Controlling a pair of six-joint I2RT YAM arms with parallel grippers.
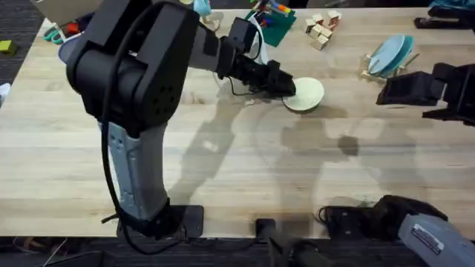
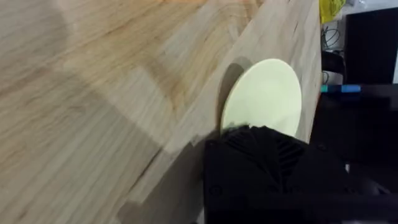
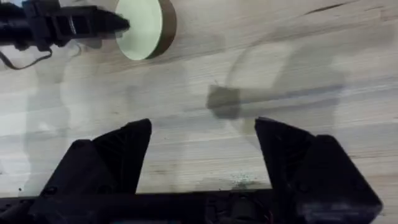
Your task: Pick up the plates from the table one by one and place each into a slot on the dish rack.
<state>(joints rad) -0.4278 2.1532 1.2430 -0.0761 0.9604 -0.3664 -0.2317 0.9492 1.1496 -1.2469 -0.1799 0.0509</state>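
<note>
The robot's right gripper will reach the cream-yellow plate (image 1: pixel 306 95) and pinch the plate's free rim across from the left gripper's fingers, which already cover one edge of the plate.
The pale cream-yellow plate (image 1: pixel 306 95) is held just above the table (image 1: pixel 223 163), right of centre toward the back. My left gripper (image 1: pixel 289 86) reaches across from the left and is shut on the plate's near-left rim; in the left wrist view the plate (image 2: pixel 267 93) sticks out past the black finger (image 2: pixel 249 140). The right wrist view shows this plate (image 3: pixel 144 25) slightly raised over its shadow. The dish rack (image 1: pixel 371 70) stands at the back right with a light-blue plate (image 1: pixel 390 53) upright in a slot. My right gripper (image 1: pixel 387 92) hovers open just in front of the rack, its fingers (image 3: pixel 127 143) wide apart.
A pile of small wooden blocks (image 1: pixel 323 28) sits at the back, left of the rack. A green holder with coloured items (image 1: pixel 273 18) and cables lie behind the left gripper. Dark gear (image 1: pixel 445 18) occupies the far right corner.
</note>
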